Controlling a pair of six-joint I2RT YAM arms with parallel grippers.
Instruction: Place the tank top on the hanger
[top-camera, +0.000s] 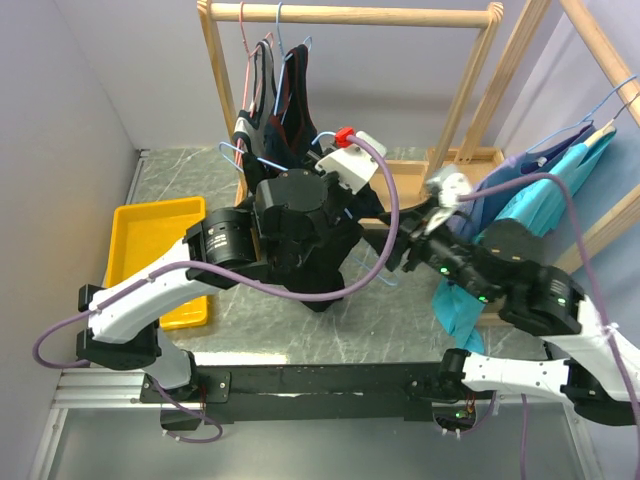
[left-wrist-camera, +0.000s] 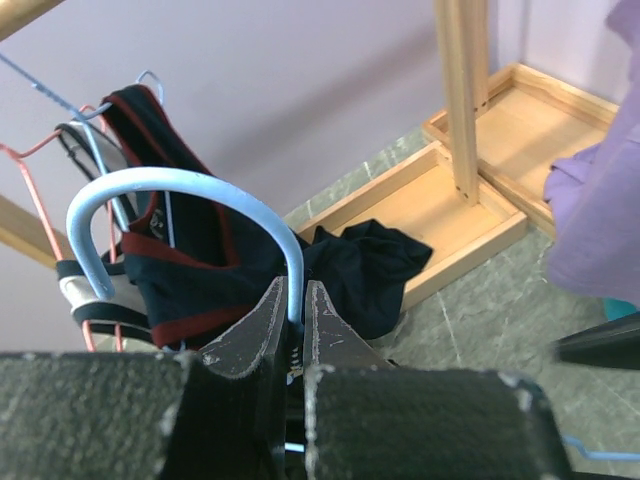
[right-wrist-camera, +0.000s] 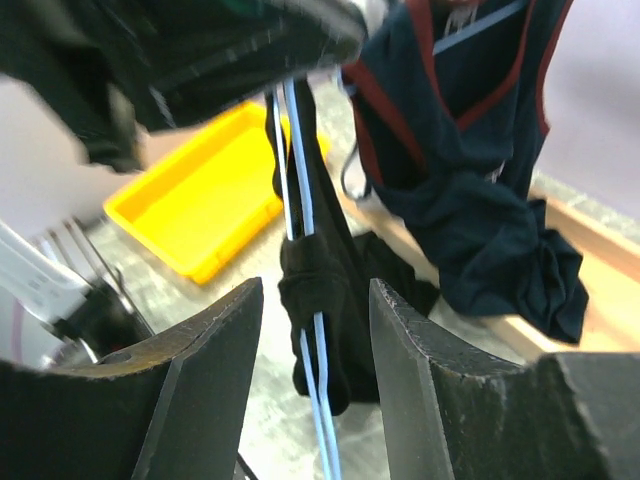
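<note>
My right gripper pinches the hanger's blue wires and the bunched black tank top together next, leaving the hook free to hang.
My left gripper (left-wrist-camera: 295, 312) is shut on the neck of the light-blue wire hanger (left-wrist-camera: 180, 185), just below its curved hook. In the right wrist view the hanger's two thin blue wires (right-wrist-camera: 300, 180) run down between my open right gripper (right-wrist-camera: 315, 300). The black tank top (right-wrist-camera: 335, 290) is bunched around these wires and hangs between the jaws without touching either. In the top view the right gripper (top-camera: 412, 250) sits just right of the left arm's wrist, and black fabric (top-camera: 325, 292) hangs below that wrist.
A wooden clothes rack (top-camera: 350, 15) stands at the back with a red-trimmed dark top (top-camera: 295, 100) and a pink hanger (top-camera: 245, 60). A yellow tray (top-camera: 160, 250) lies at the left. Teal and purple garments (top-camera: 530, 200) hang at the right.
</note>
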